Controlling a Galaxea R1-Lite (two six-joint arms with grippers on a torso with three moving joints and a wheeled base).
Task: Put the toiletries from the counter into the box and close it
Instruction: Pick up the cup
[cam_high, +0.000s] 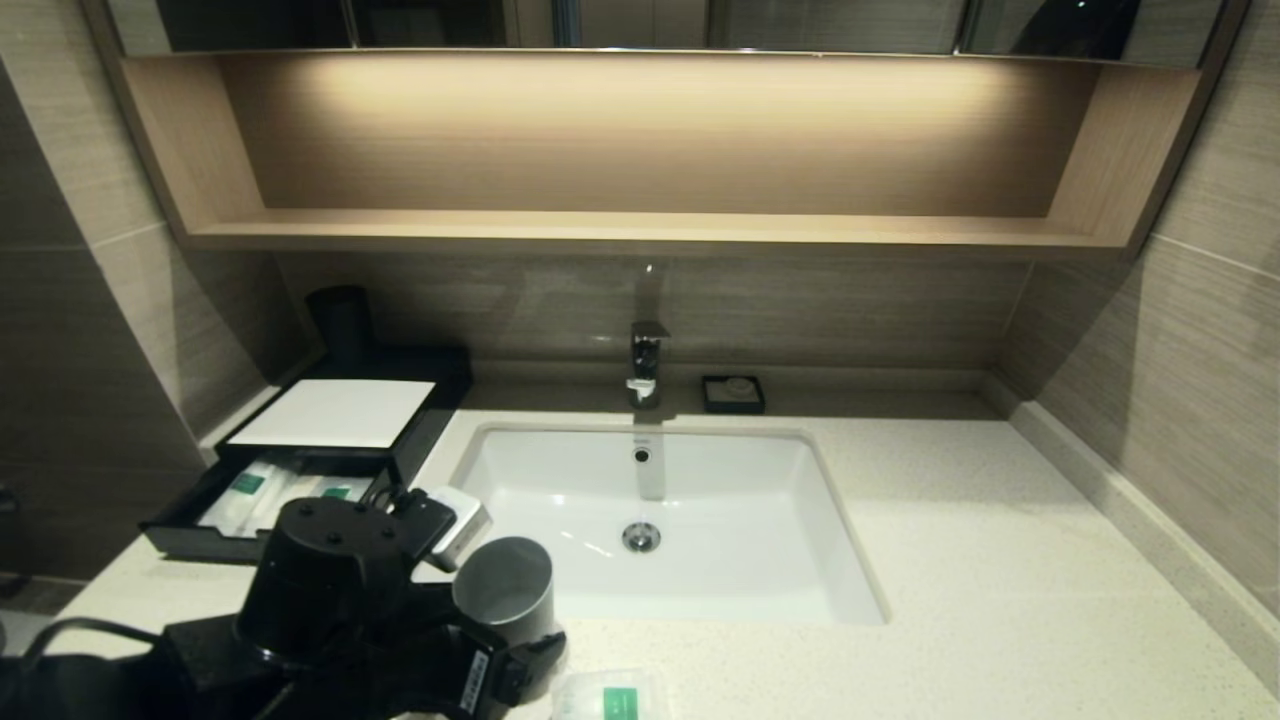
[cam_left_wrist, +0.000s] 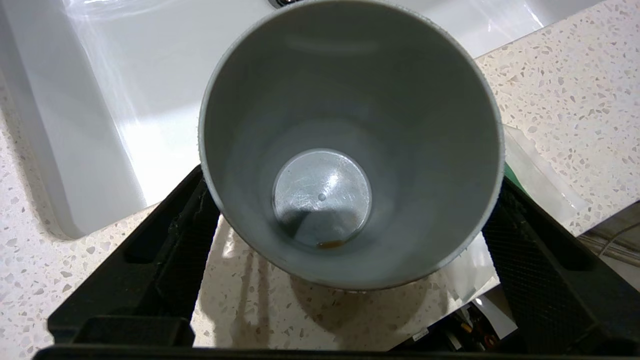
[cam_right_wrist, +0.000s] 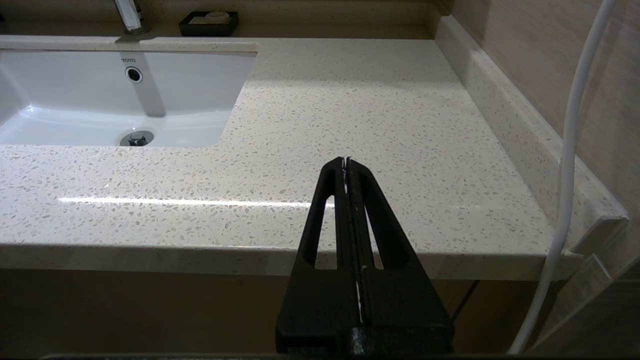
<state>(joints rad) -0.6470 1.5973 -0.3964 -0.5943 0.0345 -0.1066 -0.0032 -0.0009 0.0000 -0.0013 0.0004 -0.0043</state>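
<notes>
I will next grab the grey cup's round side (cam_high: 525, 614) with my left gripper, to empty the counter toward the black box (cam_high: 335, 412).
The black box (cam_high: 335, 412) with its white top panel stands at the back left of the counter (cam_high: 950, 560). Its front drawer (cam_high: 180, 525) is pulled out and holds two long packets (cam_high: 245, 490) with green labels. A third toiletry packet (cam_high: 610, 698) lies at the counter's front edge; in the left wrist view this packet (cam_left_wrist: 542, 172) pokes out from under a grey cup (cam_left_wrist: 350, 150). My left gripper (cam_left_wrist: 350, 200) is open, one finger (cam_left_wrist: 165, 260) on each side of that cup (cam_high: 505, 590). My right gripper (cam_right_wrist: 346, 161) is shut and empty, off the counter's front right edge.
The white sink (cam_high: 760, 520) with its tap (cam_high: 647, 360) fills the middle of the counter. A small black soap dish (cam_high: 733, 393) sits behind it, and a black cup (cam_high: 342, 322) stands on the back of the box. A wooden shelf (cam_high: 640, 230) overhangs the back wall.
</notes>
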